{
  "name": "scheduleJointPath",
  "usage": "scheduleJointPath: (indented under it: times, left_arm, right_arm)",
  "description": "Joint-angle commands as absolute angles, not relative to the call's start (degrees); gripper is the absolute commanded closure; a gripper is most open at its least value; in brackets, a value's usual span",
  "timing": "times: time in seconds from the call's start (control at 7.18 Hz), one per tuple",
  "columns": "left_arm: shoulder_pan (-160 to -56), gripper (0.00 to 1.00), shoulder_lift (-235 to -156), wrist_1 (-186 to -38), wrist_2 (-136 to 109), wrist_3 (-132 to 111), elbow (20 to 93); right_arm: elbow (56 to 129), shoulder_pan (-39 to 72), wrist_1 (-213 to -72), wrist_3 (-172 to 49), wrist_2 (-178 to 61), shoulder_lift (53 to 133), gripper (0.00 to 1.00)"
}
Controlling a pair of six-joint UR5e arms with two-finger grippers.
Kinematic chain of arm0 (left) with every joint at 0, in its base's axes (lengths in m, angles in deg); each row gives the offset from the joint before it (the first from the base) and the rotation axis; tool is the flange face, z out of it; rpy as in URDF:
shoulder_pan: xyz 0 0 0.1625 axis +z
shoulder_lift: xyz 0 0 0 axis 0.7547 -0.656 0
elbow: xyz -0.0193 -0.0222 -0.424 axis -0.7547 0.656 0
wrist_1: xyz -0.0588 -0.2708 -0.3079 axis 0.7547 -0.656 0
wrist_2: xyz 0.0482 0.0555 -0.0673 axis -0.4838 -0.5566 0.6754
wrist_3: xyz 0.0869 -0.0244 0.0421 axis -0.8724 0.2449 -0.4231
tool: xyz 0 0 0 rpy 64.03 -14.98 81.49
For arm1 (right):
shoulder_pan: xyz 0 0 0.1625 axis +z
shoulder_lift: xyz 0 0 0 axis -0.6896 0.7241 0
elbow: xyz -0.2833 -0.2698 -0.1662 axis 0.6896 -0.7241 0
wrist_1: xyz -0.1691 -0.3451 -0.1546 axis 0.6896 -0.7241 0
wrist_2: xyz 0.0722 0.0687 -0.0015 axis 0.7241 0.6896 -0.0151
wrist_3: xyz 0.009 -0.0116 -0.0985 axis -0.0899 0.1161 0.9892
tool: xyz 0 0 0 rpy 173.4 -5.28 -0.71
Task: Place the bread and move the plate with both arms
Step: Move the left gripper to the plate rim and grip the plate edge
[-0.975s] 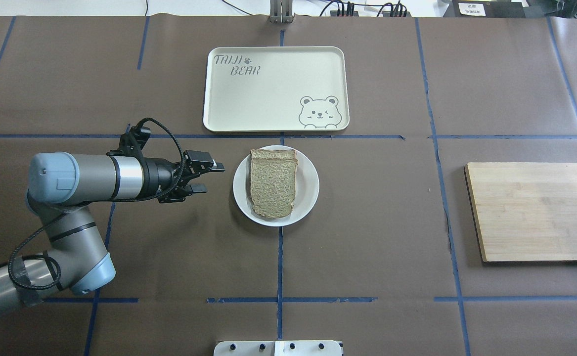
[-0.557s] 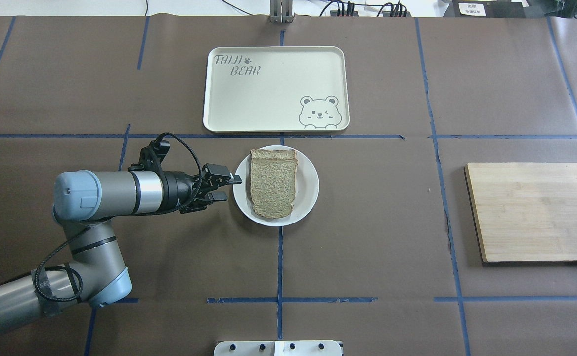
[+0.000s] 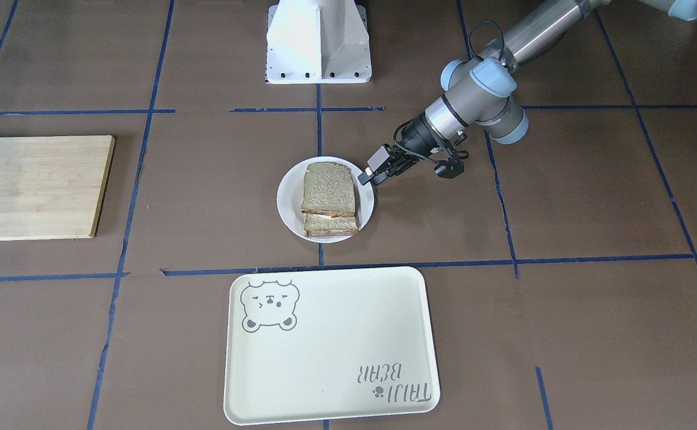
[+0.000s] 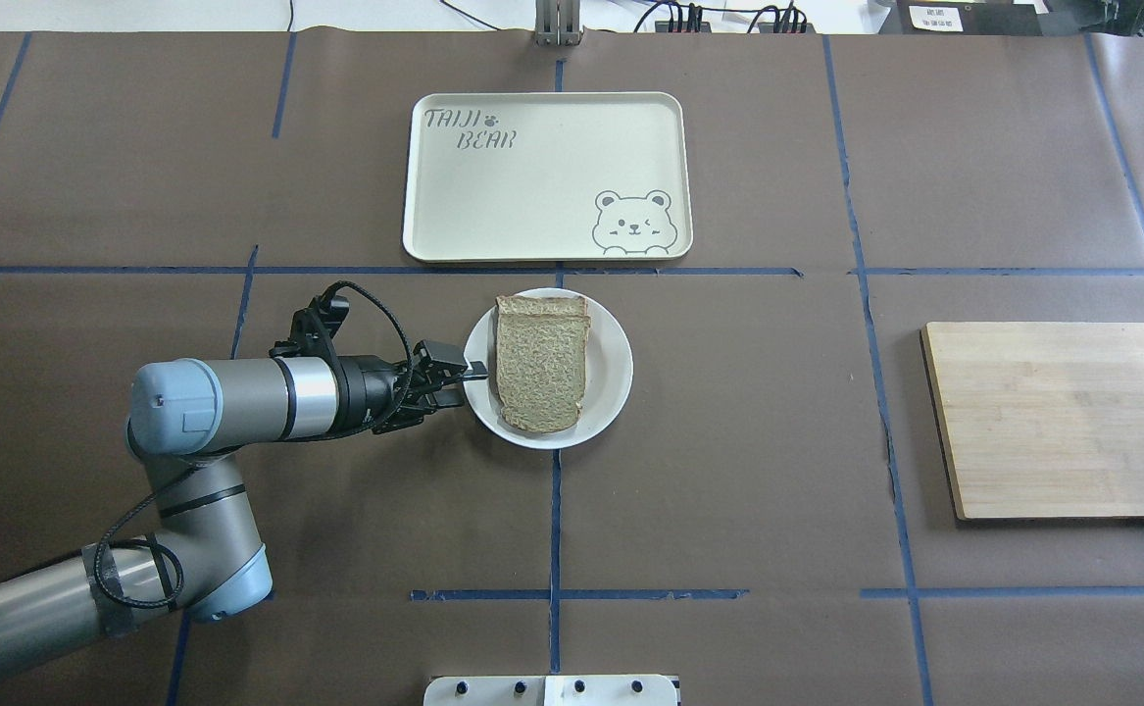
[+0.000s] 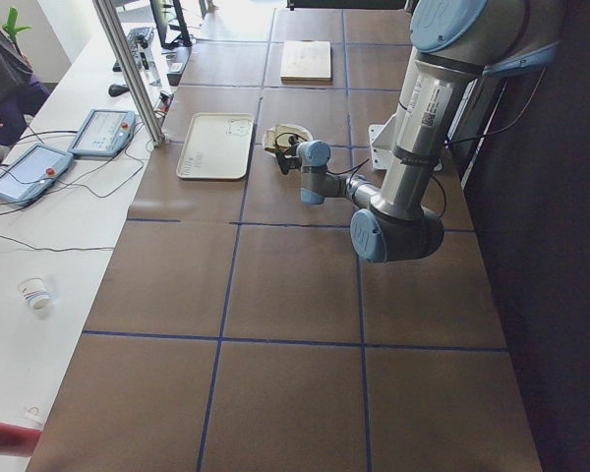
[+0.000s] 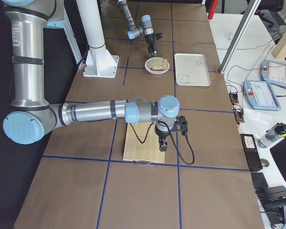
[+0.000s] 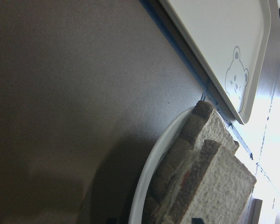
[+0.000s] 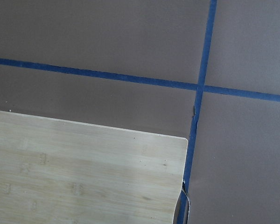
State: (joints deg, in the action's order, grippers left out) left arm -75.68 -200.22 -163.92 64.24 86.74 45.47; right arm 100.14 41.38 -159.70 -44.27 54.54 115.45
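Note:
My left gripper grabs the plate by its rim point(image 3: 365, 187) next, to move the plate with the bread onto the bear tray point(image 3: 331, 344).
The bread point(image 4: 542, 363) lies on top of a second slice with white and orange filling, stacked on the white plate point(image 4: 617, 378) at the table's middle. In the front view the bread point(image 3: 328, 189) covers most of the plate point(image 3: 286, 206). My left gripper point(image 4: 462, 382) is at the plate's left rim, open, one finger over the rim and one lower beside it; it also shows in the front view point(image 3: 367, 176). The left wrist view shows the plate's rim point(image 7: 151, 175) and the bread point(image 7: 219, 186) close up. My right gripper point(image 6: 163, 144) hangs over the wooden board; I cannot tell whether it is open or shut.
A cream bear tray point(image 4: 544, 176) lies just beyond the plate. A wooden board point(image 4: 1062, 417) lies at the right. The white pedestal point(image 3: 318, 42) stands at the robot's side of the table. Blue tape lines cross the brown table cover.
My left arm has moved right toward the plate; its gripper went from a hand's width left of the plate to the plate's left rim. Plate and bread have not moved.

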Motion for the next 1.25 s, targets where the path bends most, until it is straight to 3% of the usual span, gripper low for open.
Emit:
scheduleJointPath:
  times: [0.0, 0.42, 0.84, 0.97, 1.11]
  left_arm:
    - [-75.54, 0.43, -201.42, -163.92, 64.22, 86.74, 43.58]
    - [-75.54, 0.6, -202.13, -163.84, 64.22, 86.83, 42.96]
    - [-75.54, 0.61, -203.18, -163.84, 64.22, 86.74, 41.64]
    - [-75.54, 0.69, -203.36, -163.92, 64.22, 86.83, 41.73]
    - [-75.63, 0.85, -203.27, -163.92, 64.22, 87.78, 41.9]
  right_arm:
    - [100.1, 41.39, -159.7, -44.26, 54.54, 115.48, 0.0]
    - [100.1, 41.39, -159.7, -44.0, 54.45, 115.4, 0.0]
    - [99.66, 41.39, -159.7, -44.0, 54.45, 115.39, 0.0]
    - [99.74, 41.39, -159.7, -44.0, 54.37, 115.39, 0.0]
    - [99.66, 41.39, -159.7, -44.0, 54.37, 115.39, 0.0]
